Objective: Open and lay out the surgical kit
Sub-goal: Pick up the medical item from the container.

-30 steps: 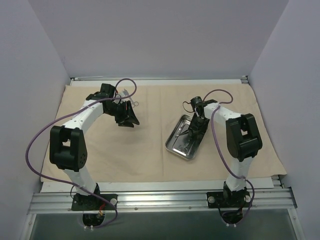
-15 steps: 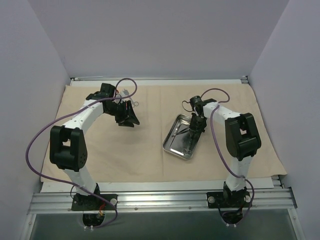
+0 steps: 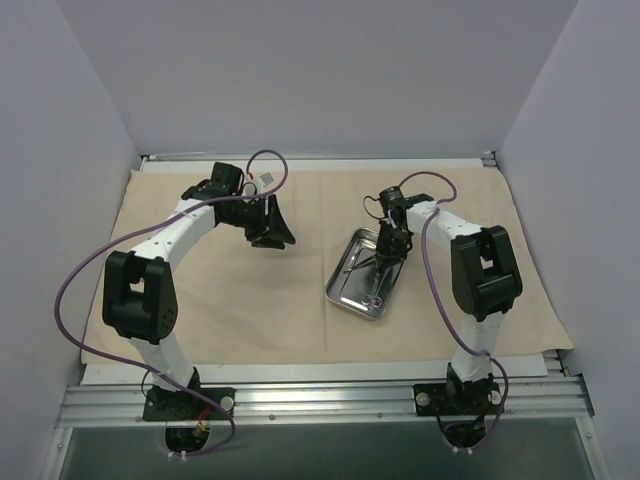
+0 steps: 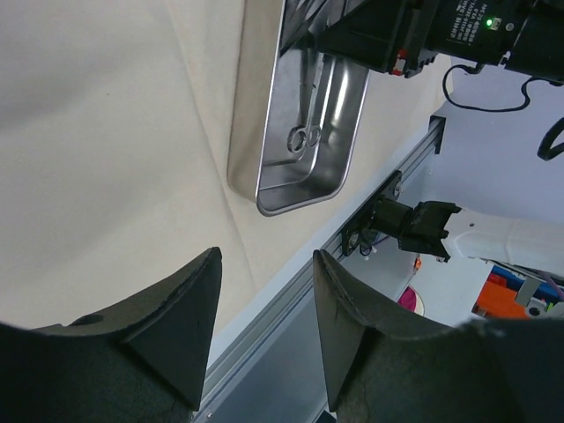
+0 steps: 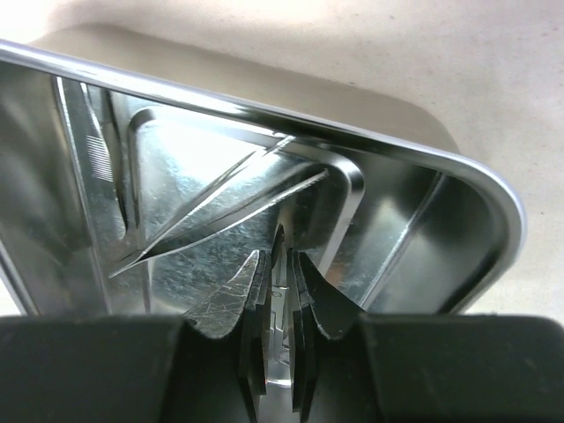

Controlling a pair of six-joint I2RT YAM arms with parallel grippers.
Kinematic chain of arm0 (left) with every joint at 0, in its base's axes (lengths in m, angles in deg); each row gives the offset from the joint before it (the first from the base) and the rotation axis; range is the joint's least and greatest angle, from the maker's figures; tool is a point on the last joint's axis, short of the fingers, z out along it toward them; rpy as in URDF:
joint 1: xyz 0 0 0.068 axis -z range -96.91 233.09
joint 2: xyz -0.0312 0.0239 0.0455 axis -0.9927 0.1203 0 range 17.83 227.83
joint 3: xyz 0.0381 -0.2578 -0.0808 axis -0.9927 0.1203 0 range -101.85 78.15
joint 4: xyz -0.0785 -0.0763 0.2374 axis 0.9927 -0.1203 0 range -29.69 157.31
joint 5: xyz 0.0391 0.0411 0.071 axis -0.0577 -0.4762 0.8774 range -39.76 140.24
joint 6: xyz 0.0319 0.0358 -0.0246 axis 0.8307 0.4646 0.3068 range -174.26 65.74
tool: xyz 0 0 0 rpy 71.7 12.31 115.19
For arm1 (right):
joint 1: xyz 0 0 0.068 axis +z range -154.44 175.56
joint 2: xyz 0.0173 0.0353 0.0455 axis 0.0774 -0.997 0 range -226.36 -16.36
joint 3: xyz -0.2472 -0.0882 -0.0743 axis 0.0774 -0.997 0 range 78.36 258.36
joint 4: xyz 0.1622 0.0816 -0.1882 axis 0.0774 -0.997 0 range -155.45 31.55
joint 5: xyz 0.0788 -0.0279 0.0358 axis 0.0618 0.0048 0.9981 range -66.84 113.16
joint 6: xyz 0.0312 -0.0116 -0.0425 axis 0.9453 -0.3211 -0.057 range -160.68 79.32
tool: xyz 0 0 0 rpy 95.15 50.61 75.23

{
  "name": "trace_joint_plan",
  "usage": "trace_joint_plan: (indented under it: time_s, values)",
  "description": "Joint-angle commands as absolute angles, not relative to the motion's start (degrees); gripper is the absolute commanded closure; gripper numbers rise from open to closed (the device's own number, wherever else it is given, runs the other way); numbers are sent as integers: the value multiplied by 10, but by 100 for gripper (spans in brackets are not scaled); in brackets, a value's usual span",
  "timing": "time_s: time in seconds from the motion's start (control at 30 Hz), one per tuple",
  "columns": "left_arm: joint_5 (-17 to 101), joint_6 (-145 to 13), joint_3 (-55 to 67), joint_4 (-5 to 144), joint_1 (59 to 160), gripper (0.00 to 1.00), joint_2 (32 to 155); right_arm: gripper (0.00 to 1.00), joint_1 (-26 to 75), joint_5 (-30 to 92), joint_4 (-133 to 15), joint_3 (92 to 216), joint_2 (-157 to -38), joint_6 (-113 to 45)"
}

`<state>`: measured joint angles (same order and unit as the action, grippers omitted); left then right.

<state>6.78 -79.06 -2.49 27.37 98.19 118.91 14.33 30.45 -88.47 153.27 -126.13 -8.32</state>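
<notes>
I would raise the ring-handled instrument off the bottom of the tray if I lifted my right gripper now, because my fingers are closed around the instrument's pointed end [image 3: 383, 264] [image 5: 279, 251].
The beige cloth wrap [image 3: 230, 300] lies spread flat over the table. The shiny steel tray [image 3: 350, 285] sits on it right of centre, holding thin metal instruments; a ring-handled one [image 4: 307, 137] lies along its floor. My right gripper [image 3: 385, 262] reaches down into the tray [image 5: 264, 115]. Its jaws [image 5: 280, 256] are shut on a thin metal instrument [image 5: 284, 295], beside pointed blades [image 5: 211, 216] lying flat. My left gripper [image 3: 272, 235] hovers over bare cloth left of the tray, open and empty [image 4: 264, 326].
An aluminium rail [image 3: 320, 400] runs along the table's near edge with both arm bases on it. Grey walls close in the left, back and right sides. The cloth's edge [image 3: 540, 330] reaches the right wall.
My right gripper has shut on an instrument inside the tray, and the tray has slid slightly left. My left arm has swung right, toward the tray, still open.
</notes>
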Motion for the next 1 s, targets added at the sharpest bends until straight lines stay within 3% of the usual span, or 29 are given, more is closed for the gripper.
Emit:
trace_joint_plan:
  time_s: [0.0, 0.97]
  values:
    - [33, -799, -51, 324, 995, 45, 1189, 100, 140, 319, -888, 1544, -1232, -95]
    - [16, -790, -68, 484, 1091, 36, 1244, 100, 121, 309, -908, 1649, -1244, -146]
